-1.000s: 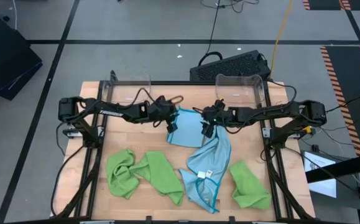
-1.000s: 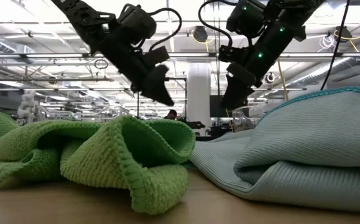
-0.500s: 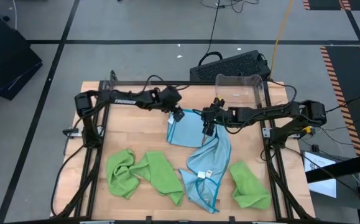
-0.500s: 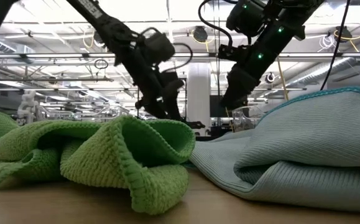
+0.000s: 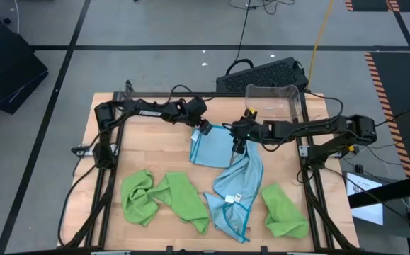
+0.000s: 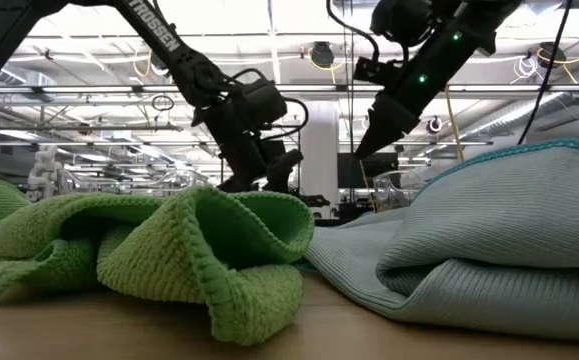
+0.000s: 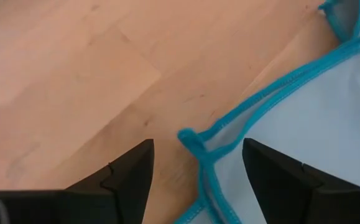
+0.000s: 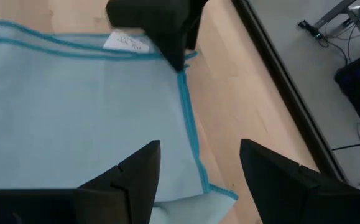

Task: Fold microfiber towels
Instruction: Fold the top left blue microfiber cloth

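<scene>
The light blue towel needs to be folded, so my left gripper should next grab it by its teal-edged corner [image 7: 198,146].
A light blue towel [image 5: 212,150] with teal edging lies folded flat on the wooden table [image 5: 148,152], a little behind its middle. My left gripper [image 5: 204,129] stands open low over the towel's far left corner [image 7: 193,140]; one finger is on either side and neither touches it. My right gripper [image 5: 238,146] hangs open above the same towel's right part [image 8: 74,106]. A second light blue towel [image 5: 234,188] lies crumpled nearer the front. Lime green towels lie at the front left [image 5: 138,196], front middle [image 5: 188,201] and front right [image 5: 284,210].
Two clear plastic bins stand at the table's far edge, one left [image 5: 148,95] and one right [image 5: 275,99]. Bare wood shows left of the folded towel. In the low view a green towel [image 6: 189,250] and a blue towel [image 6: 509,240] fill the foreground.
My left gripper has moved toward the far edge and down to the folded towel's far left corner, and it has opened; the corner now lies on the table. My right gripper has risen a little over the towel.
</scene>
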